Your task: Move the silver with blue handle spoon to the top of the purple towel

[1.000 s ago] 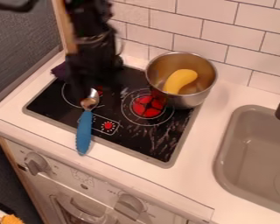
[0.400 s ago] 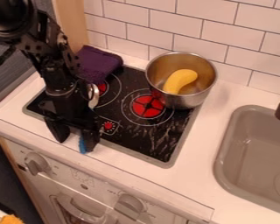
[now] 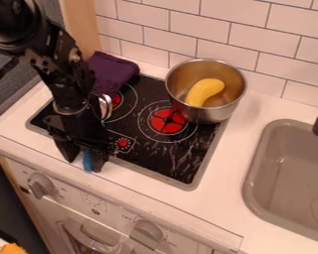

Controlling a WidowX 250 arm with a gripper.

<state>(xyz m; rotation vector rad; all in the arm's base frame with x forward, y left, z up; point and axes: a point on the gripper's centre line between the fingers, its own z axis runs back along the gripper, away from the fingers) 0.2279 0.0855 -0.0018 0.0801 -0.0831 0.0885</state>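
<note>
Next, my gripper grabs the spoon's blue handle (image 3: 88, 161), to move the silver spoon to the top of the purple towel.
The black gripper (image 3: 84, 158) hangs over the stove's front left edge, its two fingers apart. Between them shows the blue handle (image 3: 88, 161) of the spoon, close beside the right finger, with a gap to the left one. Farther back, the spoon's silver bowl (image 3: 105, 107) shows just right of the arm, over the stovetop. The arm hides the middle of the spoon. Behind the arm, the folded purple towel (image 3: 112, 71) lies at the stove's back left corner.
A metal pot (image 3: 218, 112) with a yellow banana-shaped object (image 3: 204, 92) inside stands on the back right of the black stovetop (image 3: 168, 158). At the right is the grey sink (image 3: 281, 181) with a dark faucet. A tiled wall runs along the back.
The arm has come forward and down from the back left, uncovering the towel, and its gripper is now around the blue handle. Most recently the fingers drew slightly closer and the handle shifted left.
</note>
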